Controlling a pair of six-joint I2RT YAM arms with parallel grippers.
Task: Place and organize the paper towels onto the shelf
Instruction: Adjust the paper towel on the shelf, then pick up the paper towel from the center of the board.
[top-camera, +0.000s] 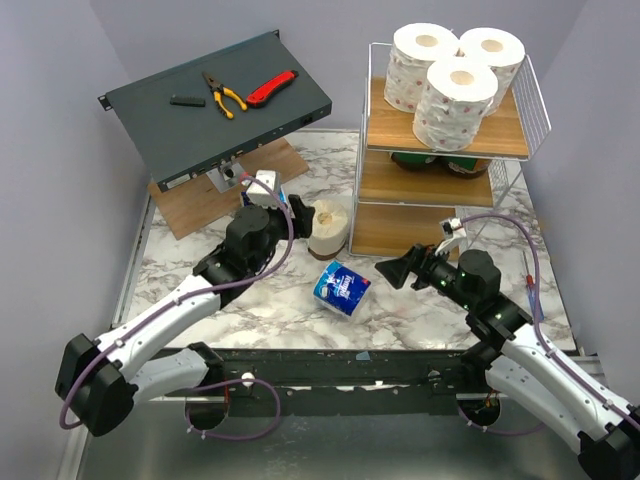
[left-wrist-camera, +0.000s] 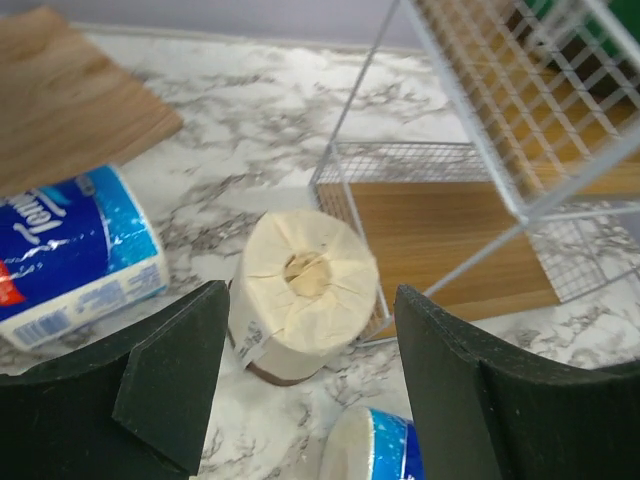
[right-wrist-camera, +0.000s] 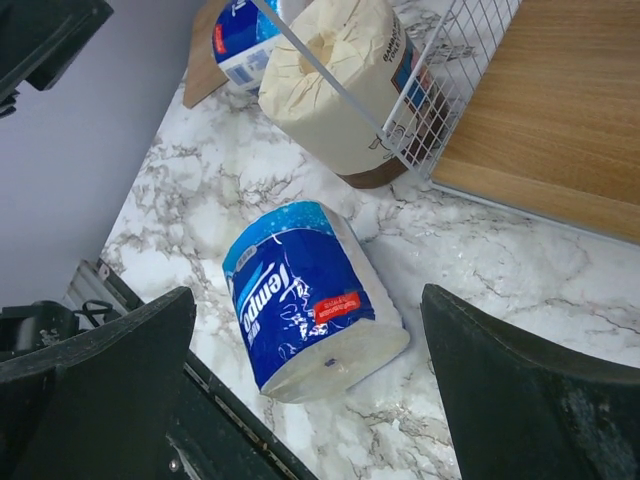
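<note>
My left gripper reaches the plain cream roll next. Then it grabs its top rim (top-camera: 326, 231) beside the core hole, leaving the roll's base free to stand on the shelf (top-camera: 385, 112).
Three white paper towels (top-camera: 455, 100) stand on the top tier of the shelf (top-camera: 385, 112), and green-wrapped rolls (top-camera: 440, 160) lie on the middle tier. A plain cream roll (top-camera: 328, 228) (left-wrist-camera: 305, 300) stands on the table against the shelf's lower left corner. My left gripper (top-camera: 283, 203) (left-wrist-camera: 310, 390) is open just short of the cream roll, holding nothing. One blue-and-white pack (left-wrist-camera: 70, 255) lies to its left by the wooden board. Another blue pack (top-camera: 342, 288) (right-wrist-camera: 310, 305) lies on its side on the marble, with my open right gripper (top-camera: 400, 270) (right-wrist-camera: 320, 395) off to its right, pointing toward it.
A slanted dark grey metal box (top-camera: 220, 100) at the back left carries pliers (top-camera: 222, 95) and a red knife (top-camera: 272, 88). Under it lies a flat wooden board (top-camera: 200, 205). The shelf's bottom board (right-wrist-camera: 560, 110) is bare where it shows. A black rail runs along the near table edge.
</note>
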